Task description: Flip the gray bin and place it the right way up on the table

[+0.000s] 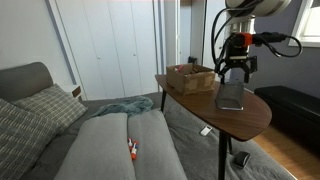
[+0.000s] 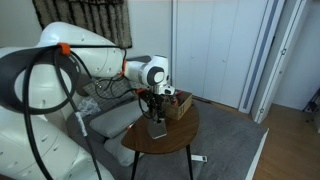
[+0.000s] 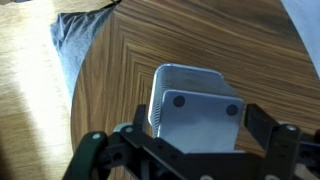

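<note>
Next, my gripper grabs the gray bin (image 1: 231, 96) across its opposite sides at the upturned closed base, which leaves the bin's rim free to flip the bin upright.
The gray bin (image 1: 231, 96) rests on the oval dark-brown table (image 1: 255, 120) with its closed base turned up and toward the camera. In the wrist view the base (image 3: 198, 112) shows two dark dots. My gripper (image 1: 237, 70) hangs just above the bin with its fingers spread, one on each side. In the wrist view the jaws (image 3: 198, 128) straddle the bin with small gaps at both pads. The bin (image 2: 158, 129), the gripper (image 2: 155, 108) and the table (image 2: 172, 150) also show in an exterior view.
A brown cardboard box (image 1: 190, 78) stands on the table beside the bin, also seen in an exterior view (image 2: 178, 105). A gray sofa (image 1: 110, 145) with a small orange item (image 1: 131, 150) lies below. A dark bench (image 1: 292, 105) stands behind the table. A blanket (image 3: 78, 40) lies past the table edge.
</note>
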